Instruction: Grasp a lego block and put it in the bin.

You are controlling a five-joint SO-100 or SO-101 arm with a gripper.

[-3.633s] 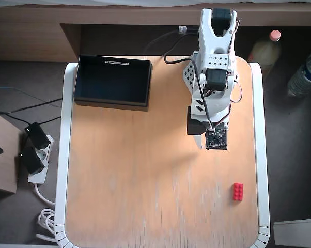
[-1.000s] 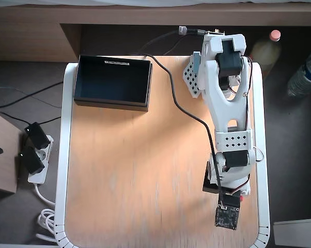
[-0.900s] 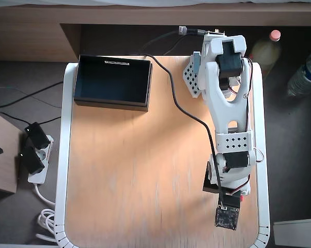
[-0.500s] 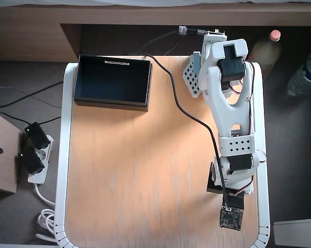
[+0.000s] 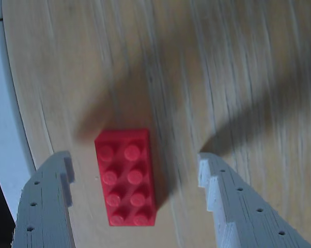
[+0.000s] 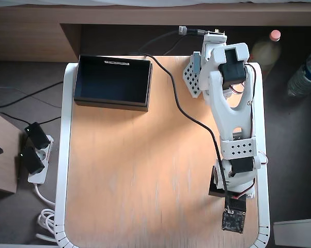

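Observation:
I will put the red lego block in the bin, so next my gripper will grab the long sides of the red lego block [image 5: 126, 176].
In the wrist view the red lego block [image 5: 126, 176] lies flat on the wooden table, studs up, between my two grey fingers and nearer the left one. My gripper [image 5: 134, 157] is open, with a finger on each side of the block and neither touching it. In the overhead view my gripper [image 6: 199, 72] points down at the table's near right corner and hides the block beneath it. The black bin [image 6: 113, 82] stands open and empty at the far left corner of the table, well to the left of the gripper.
The table's rounded white edge [image 5: 11, 129] runs close to the left finger. A black cable [image 6: 186, 113] crosses the table to the camera by the gripper. Two bottles [image 6: 273, 44] stand off the table at the right, and a power strip [image 6: 35, 155] lies at the left.

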